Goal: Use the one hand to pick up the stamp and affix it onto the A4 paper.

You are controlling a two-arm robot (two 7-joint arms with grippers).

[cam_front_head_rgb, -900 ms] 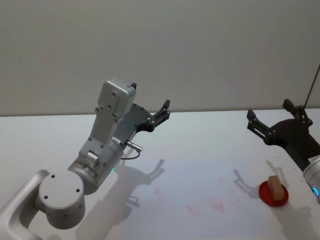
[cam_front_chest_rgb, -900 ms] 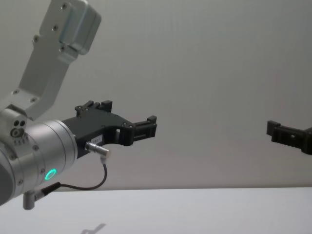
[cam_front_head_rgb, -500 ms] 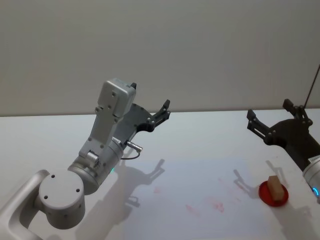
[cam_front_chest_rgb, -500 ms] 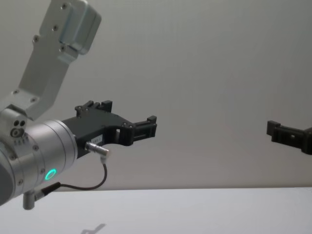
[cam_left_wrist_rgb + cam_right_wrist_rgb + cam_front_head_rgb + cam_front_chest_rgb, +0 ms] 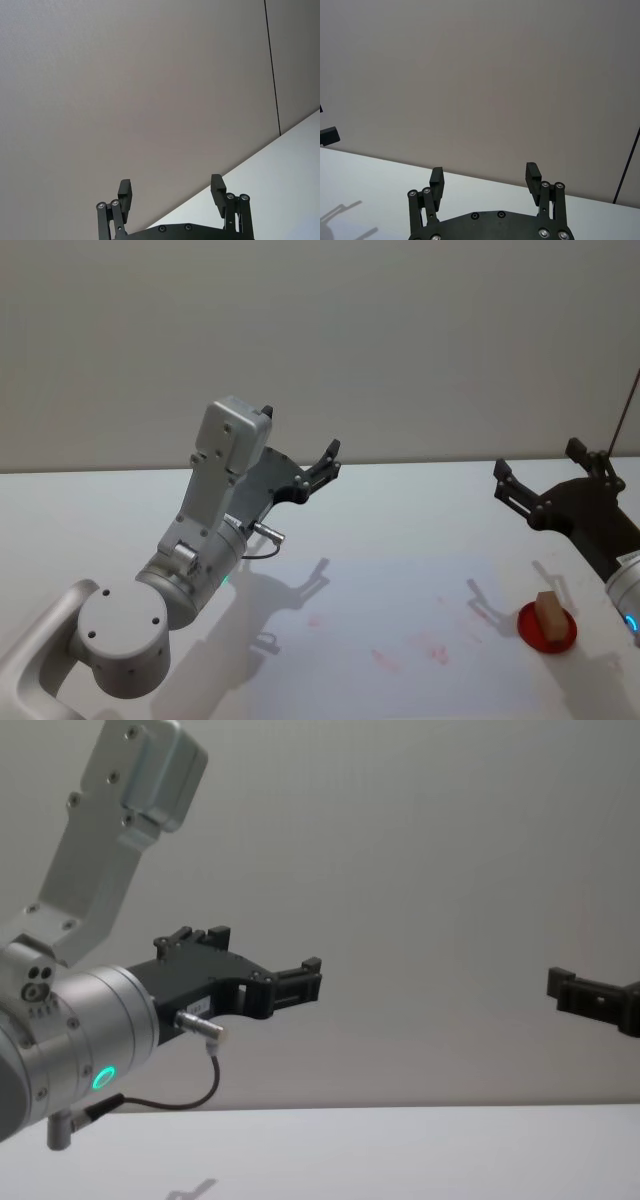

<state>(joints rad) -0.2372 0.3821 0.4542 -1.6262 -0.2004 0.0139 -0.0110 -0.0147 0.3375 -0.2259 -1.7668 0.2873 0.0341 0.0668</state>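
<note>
My right gripper picks up the stamp by the sides of its block above the ink next, since the stamp's foot stands on the round red pad.
The stamp, a small brown block, stands upright on a round red pad at the table's near right. The A4 paper lies flat in the middle of the white table, hard to tell from it, and carries faint red marks. My right gripper hovers open above and behind the stamp, apart from it; in the right wrist view the right gripper holds nothing. My left gripper is raised at the left, open and empty, and the left gripper faces the wall.
The white table runs back to a plain grey wall. My left arm's elbow and silver-grey joint rise large at the near left. A thin dark seam runs down the wall at the far right.
</note>
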